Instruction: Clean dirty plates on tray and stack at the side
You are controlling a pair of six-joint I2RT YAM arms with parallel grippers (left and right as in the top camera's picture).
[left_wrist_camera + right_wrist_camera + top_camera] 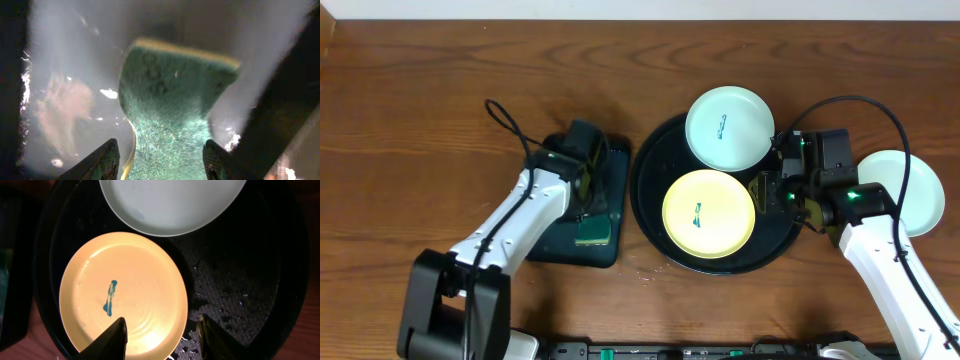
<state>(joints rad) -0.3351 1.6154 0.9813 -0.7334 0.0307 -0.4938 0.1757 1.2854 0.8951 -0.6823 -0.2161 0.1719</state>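
The robot's left gripper next needs to grab the sponge across its narrow middle (593, 229) (167, 132) with the green side up, so the sponge's bottom stays free to clean the plate.
The large black round tray (655, 215) holds a pale yellow plate (708, 213) with a teal smear, and a mint-white plate (728, 128) with a small smear that overlaps the tray's far rim. A second mint-white plate (918, 195) lies on the wood to the right, partly under my right arm. My right gripper (767, 192) is open. In the right wrist view (161, 337) its fingers straddle the right edge of the yellow plate (130, 290), below the mint plate (170, 202) and over the tray (240, 280). My left gripper (584, 188) is open.
A dark teal rectangular tray (618, 200) lies left of the round tray and holds a green-and-yellow sponge (592, 233). In the left wrist view my open fingers (161, 160) straddle the sponge (175, 100) on the wet tray floor (65, 115). Bare wood lies beyond.
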